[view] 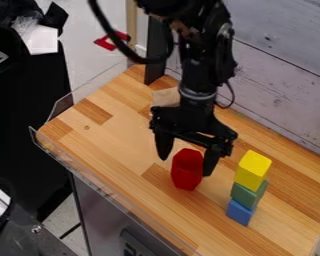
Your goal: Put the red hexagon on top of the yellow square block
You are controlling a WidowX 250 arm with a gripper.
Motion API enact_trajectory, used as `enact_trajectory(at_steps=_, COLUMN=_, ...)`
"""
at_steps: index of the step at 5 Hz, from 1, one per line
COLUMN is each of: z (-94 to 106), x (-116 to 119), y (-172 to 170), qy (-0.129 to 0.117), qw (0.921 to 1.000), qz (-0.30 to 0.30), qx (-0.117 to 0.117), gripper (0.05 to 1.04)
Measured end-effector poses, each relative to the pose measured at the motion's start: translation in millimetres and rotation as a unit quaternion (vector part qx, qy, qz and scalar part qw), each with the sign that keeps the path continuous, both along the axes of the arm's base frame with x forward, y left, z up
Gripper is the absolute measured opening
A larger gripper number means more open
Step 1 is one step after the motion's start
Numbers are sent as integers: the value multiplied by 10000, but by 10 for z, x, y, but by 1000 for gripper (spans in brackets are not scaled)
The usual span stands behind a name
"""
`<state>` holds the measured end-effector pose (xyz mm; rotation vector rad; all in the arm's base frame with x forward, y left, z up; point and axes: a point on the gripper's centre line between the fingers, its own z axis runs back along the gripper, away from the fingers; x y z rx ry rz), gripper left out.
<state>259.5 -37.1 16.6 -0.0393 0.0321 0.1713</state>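
Note:
I will set the red hexagon on top of the yellow square block, so my gripper will next grab the red hexagon (pixel 187 172) by its upright sides.
The black gripper (pixel 186 166) hangs open over the middle of the wooden table, one finger on each side of the red hexagon (pixel 187 172). This tall six-sided block stands upright. A gap shows between it and the left finger; the right finger is close against its right side in this view, and I cannot tell if they touch. Right of the gripper, the yellow square block (pixel 253 168) tops a stack, resting on a green block (pixel 247 194) with a blue block (pixel 240 212) at the bottom. Nothing lies on the yellow block.
The wooden table (pixel 112 145) has a clear plastic rim (pixel 99 175) along its left and front edges. A whitewashed plank wall (pixel 276 90) runs behind it at the right. A light brown piece (pixel 166 96) lies behind the arm, near a dark upright post (pixel 154 52).

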Motion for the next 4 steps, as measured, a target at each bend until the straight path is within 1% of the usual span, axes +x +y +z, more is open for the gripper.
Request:
enact_trajectory(at_steps=1, z=-62, x=16, y=45, qy=32, qw=9997, qz=-212, qx=-104, gripper=999)
enact_trajectory(at_steps=2, z=-75, x=13, y=60, qy=-2, qw=9995, qz=-199, qx=-240, gripper=999)
enact_trajectory(at_steps=4, z=-102, x=-5, y=84, qy=-5, qw=9994, qz=30, qx=-352, gripper=999)
